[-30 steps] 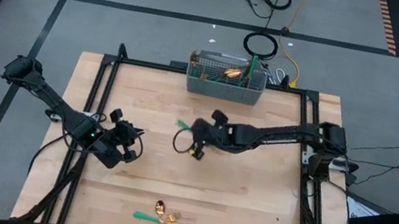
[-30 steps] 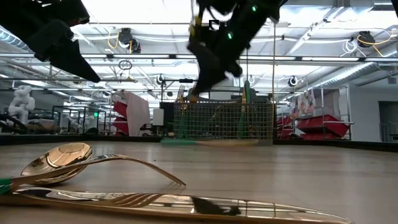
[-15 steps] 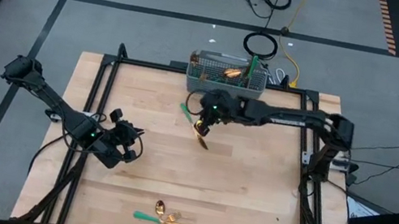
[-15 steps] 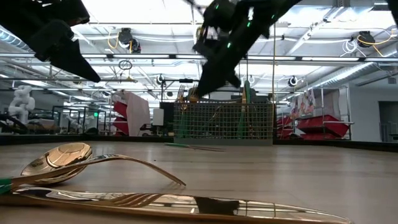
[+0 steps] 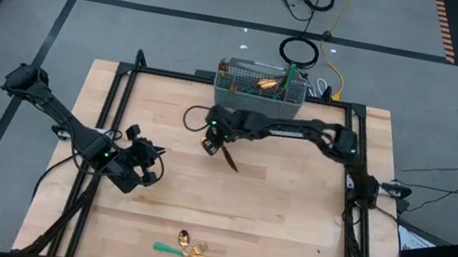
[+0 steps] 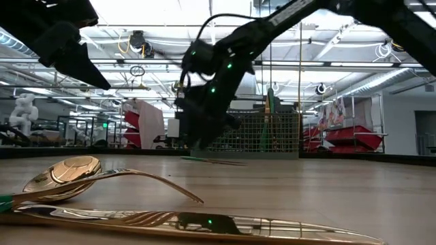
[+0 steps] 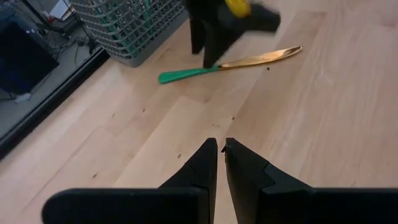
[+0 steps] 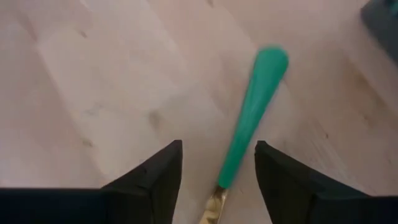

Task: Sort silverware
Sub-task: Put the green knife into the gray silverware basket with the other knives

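The right gripper should next grab its teal handle's narrow neck [image 8: 231, 169] to sort this piece into the grey mesh caddy.
One piece of silverware, with a gold blade [image 5: 231, 159] and a teal handle [image 8: 252, 121], lies flat on the wood table just in front of the grey mesh caddy [image 5: 257, 100]. My right gripper [image 8: 217, 149] is open low over it. One finger stands on each side of the handle, and I see no touch. It also shows in the high view [image 5: 211, 137]. My left gripper [image 7: 221, 146] is shut and empty, toward the table's left [image 5: 150, 164]. Several more pieces [image 5: 186, 253] lie in a loose pile near the front edge.
The caddy stands at the far edge and holds a few gold and green pieces [image 5: 277, 82]. A black metal frame [image 5: 106, 126] borders the table's sides. In the low view, a spoon [image 6: 65, 173] and other pieces of the front pile lie close to the camera.
My right gripper has gone from the table's middle toward the far edge, then toward the left edge, and has come down over the teal handle. The piece now lies a little nearer the caddy than one second ago.
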Robot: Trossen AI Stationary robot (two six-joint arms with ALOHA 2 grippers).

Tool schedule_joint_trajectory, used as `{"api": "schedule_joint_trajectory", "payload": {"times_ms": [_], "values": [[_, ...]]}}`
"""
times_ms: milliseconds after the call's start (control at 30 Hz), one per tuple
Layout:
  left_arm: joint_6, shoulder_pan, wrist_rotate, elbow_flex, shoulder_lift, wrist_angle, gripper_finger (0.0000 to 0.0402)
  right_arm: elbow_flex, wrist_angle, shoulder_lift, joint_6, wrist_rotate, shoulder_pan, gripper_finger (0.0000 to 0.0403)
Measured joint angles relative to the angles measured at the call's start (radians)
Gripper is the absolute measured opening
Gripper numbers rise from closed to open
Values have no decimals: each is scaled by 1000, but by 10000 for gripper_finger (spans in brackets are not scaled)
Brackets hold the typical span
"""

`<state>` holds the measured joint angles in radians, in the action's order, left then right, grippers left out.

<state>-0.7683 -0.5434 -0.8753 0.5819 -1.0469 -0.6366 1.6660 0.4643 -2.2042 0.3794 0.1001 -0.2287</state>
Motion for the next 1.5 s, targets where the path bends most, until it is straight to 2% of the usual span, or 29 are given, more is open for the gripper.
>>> {"api": "schedule_joint_trajectory", "payload": {"times_ms": [200,367,433,600,633,767,1233,1500], "values": [[-13,0,1,0,0,1,41,143,245,-118,3,21,-2,178],[-12,0,1,0,0,-3,41,171,331,-174,-4,-55,-8,165],[-12,0,0,0,0,-1,41,175,342,-193,0,-59,-2,139],[-11,0,0,0,0,-2,41,176,360,-206,-25,-91,13,25],[-11,0,0,0,0,-2,41,176,361,-206,-34,-87,16,15],[-10,0,-1,0,0,-1,41,176,400,-187,-36,-92,20,5],[-10,0,-1,0,0,-1,41,164,802,-155,-123,-116,78,1],[-6,0,-1,0,0,-2,41,156,835,-112,-145,-80,125,0]]}}
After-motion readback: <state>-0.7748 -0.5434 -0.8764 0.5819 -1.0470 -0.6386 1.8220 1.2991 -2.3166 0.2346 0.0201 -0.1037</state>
